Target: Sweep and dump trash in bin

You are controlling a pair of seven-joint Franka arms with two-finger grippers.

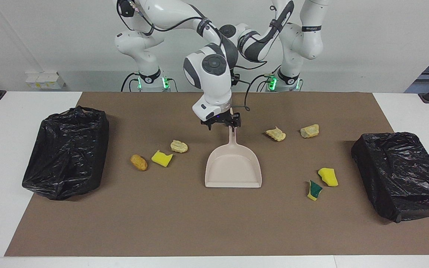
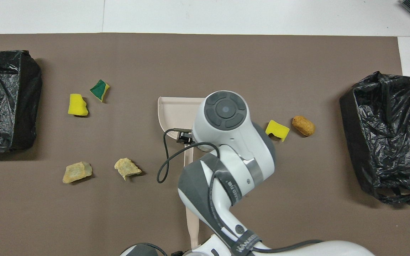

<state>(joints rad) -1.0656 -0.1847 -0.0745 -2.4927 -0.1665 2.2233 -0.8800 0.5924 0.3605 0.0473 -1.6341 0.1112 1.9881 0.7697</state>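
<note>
I should grab the beige dustpan by its narrow handle (image 2: 188, 157) next with my right gripper, because the dustpan's broad scoop (image 2: 178, 112) is wider than the gripper's fingers can open.
The beige dustpan (image 1: 233, 167) lies flat mid-table, handle (image 1: 231, 136) toward the robots; it also shows in the overhead view (image 2: 176, 110). My right gripper (image 1: 222, 124) is open, above the handle. Trash lies on both sides. Toward the right arm's end: a brown lump (image 1: 139, 162), a yellow sponge (image 1: 161, 158), a tan lump (image 1: 179, 146). Toward the left arm's end: two tan lumps (image 1: 276, 134) (image 1: 309, 130), a yellow sponge (image 1: 328, 176), a green-faced sponge (image 1: 314, 190). My left gripper is hidden.
Two bins lined with black bags stand at the table's ends (image 1: 67, 152) (image 1: 400, 175). A brown mat (image 1: 199, 223) covers the table. A long beige shaft (image 2: 192, 220) runs from under the right arm toward the robots; pan handle or brush, I cannot tell.
</note>
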